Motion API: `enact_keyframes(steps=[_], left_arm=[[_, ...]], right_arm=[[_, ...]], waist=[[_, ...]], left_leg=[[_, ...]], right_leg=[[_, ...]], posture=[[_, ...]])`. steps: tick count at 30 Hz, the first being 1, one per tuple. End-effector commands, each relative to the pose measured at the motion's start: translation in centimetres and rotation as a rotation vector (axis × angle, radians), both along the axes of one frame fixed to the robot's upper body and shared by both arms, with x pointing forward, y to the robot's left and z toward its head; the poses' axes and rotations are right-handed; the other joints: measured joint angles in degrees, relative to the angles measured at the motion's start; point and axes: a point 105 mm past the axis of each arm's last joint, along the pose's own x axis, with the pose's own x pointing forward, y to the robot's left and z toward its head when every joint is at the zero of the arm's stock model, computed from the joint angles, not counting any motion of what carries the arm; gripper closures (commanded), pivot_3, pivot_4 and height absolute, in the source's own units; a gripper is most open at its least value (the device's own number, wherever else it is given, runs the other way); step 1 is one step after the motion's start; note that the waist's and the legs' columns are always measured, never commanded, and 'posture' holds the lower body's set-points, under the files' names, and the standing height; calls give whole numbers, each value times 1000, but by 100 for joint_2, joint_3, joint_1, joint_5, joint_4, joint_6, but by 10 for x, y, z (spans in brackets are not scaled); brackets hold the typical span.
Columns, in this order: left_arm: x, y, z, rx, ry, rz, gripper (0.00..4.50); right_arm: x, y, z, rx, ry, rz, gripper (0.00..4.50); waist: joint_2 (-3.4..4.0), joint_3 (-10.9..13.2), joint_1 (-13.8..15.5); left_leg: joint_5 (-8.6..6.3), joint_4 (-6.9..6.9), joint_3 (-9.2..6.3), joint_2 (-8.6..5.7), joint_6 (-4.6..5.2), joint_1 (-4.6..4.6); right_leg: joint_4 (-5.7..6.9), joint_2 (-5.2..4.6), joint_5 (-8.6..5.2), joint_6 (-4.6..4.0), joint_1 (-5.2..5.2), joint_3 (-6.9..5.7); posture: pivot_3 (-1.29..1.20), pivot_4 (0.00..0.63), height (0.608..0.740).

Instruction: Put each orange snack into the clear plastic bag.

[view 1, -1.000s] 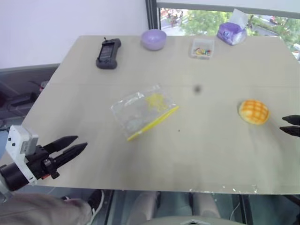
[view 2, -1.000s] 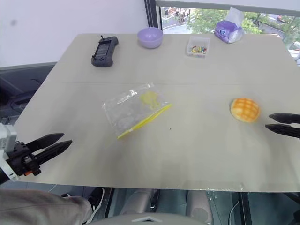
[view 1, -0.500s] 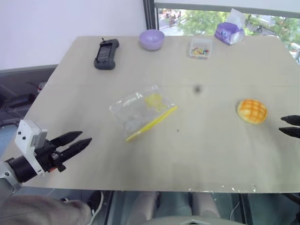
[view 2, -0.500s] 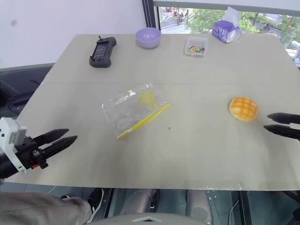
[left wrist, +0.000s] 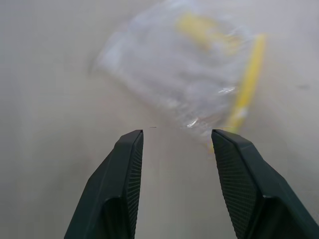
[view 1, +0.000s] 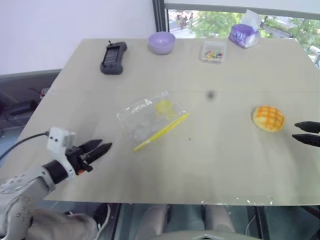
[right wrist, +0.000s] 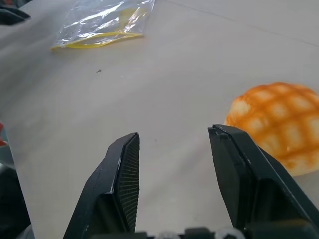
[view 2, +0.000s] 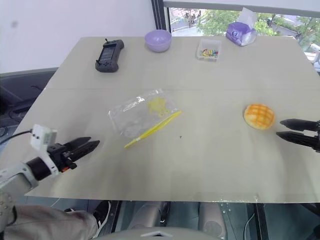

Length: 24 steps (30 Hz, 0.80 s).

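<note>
I should next use my left gripper to pinch the bag by the slider end of its yellow strip (view 1: 138,148), because the bag's clear film (view 1: 141,118) is lying flat and slack.
One orange snack (view 1: 269,118), a domed bun with a grid on top, lies on the table's right side; it also shows as the bun (right wrist: 279,125) in the right wrist view. My right gripper (view 1: 304,133) hangs open just right of it, holding nothing. The clear plastic bag (view 1: 150,118) with its yellow seal strip lies flat at the table's middle, and the bag (left wrist: 189,69) sits ahead of my left fingers. My left gripper (view 1: 104,148) is open and empty, low over the table to the bag's left and nearer the front edge.
Along the far edge of the beige table (view 1: 210,165) sit a black handheld device (view 1: 114,56), a lilac bowl (view 1: 162,42), a small clear box of colourful bits (view 1: 214,50) and a purple-and-white packet (view 1: 244,34). A window lies behind them.
My left gripper has moved forward and down over the table, closer to the bag, with its wrist rolled. The right gripper has moved slightly left, closer to the bun.
</note>
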Motion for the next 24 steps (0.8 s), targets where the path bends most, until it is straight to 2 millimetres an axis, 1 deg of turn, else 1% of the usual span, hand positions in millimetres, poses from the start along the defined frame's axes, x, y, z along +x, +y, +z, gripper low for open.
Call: enact_keyframes(steps=[1,3,6,8,10,14,16,18,20,21,24], left_arm=[[19,-7,-18,-79,39,73,2208],[29,-18,-29,-122,57,85,2208],[43,-36,-41,-213,81,108,2208],[50,-47,-44,-273,82,105,2208],[57,-56,-45,-345,84,113,2208],[73,-72,-53,-391,117,136,2208],[79,-80,-54,-378,119,124,2208],[92,-94,-53,-398,139,120,2208],[99,-107,-47,-418,140,83,2208],[103,-108,-45,-428,142,91,2208],[110,-115,-34,-452,142,70,3211]], right_arm=[[2,5,15,10,-69,12,2119],[2,6,15,12,-71,14,2119],[3,9,14,14,-75,14,2119],[2,10,14,15,-77,15,2119],[2,12,14,15,-77,16,2119],[1,15,13,15,-78,16,2119],[2,17,12,17,-80,17,2119],[6,24,10,26,-83,25,2119],[9,31,8,36,-83,33,2119],[11,35,7,39,-84,35,2119],[17,47,3,47,-74,29,2064]], waist=[[1,-1,13],[-7,-1,17],[10,-16,88],[15,-20,112],[36,-36,151],[51,-64,265],[55,-69,290],[55,-74,308],[53,-75,314],[53,-75,312],[47,-72,282]], left_leg=[[1,2,-1,0,-2,0],[4,17,-5,0,-7,-6],[4,28,-3,-4,-8,-5],[4,42,-3,-4,-7,-5],[3,55,-2,-6,-5,3],[0,69,-9,-12,2,11],[0,73,-16,-15,2,23],[0,74,-26,-18,2,36],[0,77,-36,-21,1,36],[0,79,-39,-21,1,36],[4,80,-41,-23,-6,30]], right_leg=[[-1,0,2,1,0,-1],[1,4,9,5,1,-2],[2,1,14,10,6,1],[7,5,21,13,10,1],[7,4,24,18,24,2],[2,4,31,30,43,-2],[-1,4,32,31,61,-8],[-7,4,32,31,83,-14],[-8,4,32,31,88,-22],[-9,4,32,32,91,-25],[-9,3,33,32,87,-25]], posture=[[0,150,740],[0,150,740],[0,150,740],[0,150,740],[0,150,740],[0,150,740],[0,150,740],[0,150,740],[0,150,740],[0,150,740],[0,150,740]])
